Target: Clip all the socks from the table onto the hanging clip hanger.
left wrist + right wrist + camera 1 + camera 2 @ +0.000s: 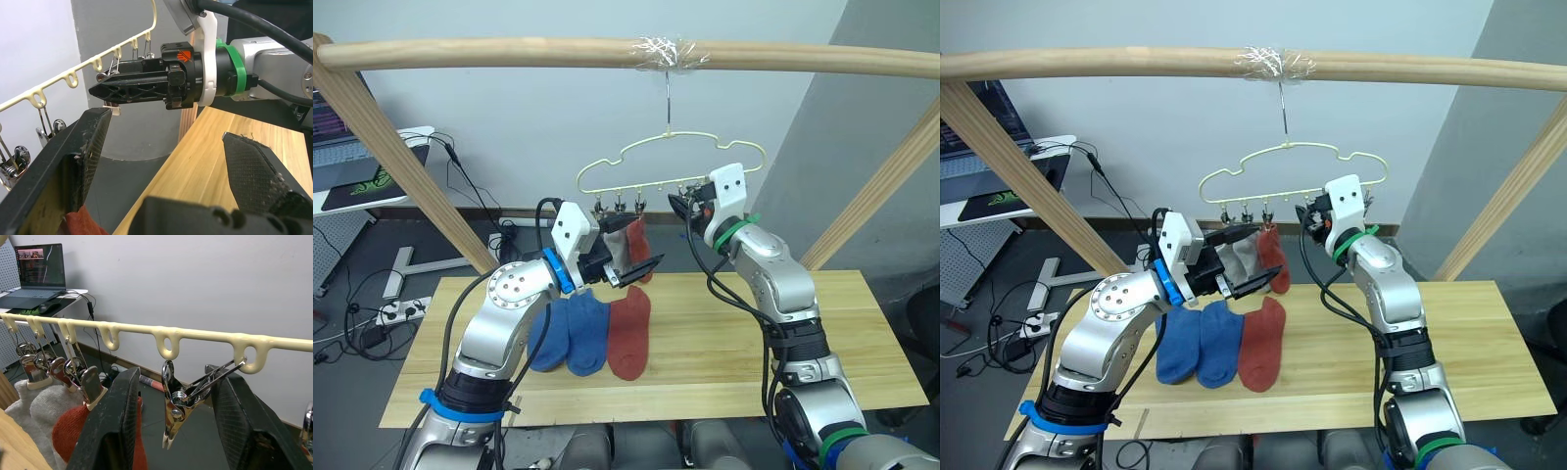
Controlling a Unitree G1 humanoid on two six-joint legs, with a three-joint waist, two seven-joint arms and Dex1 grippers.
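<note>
The small metal clip has to open to take a sock, so my right gripper will next squeeze the clip by its wire handles.
The pale yellow clip hanger [671,162] hangs by its hook from a wooden pole. Grey socks [613,243] and one rust red sock [637,238] hang from its left clips. Two blue socks [573,333] and another rust red sock [629,335] lie side by side on the table [862,323]. My left gripper [1263,253] is open and holds nothing, just in front of the hanging socks and above the ones on the table. My right gripper [173,371] is open up at the hanger's bar, its fingers [115,426] on either side of a bare metal clip [177,404].
A round wooden pole frame [509,51] spans overhead, with slanted legs at both sides of the table. Behind on the left stand a desk with a laptop [333,137] and floor cables [391,308]. Bare clips [112,73] hang along the hanger's right part.
</note>
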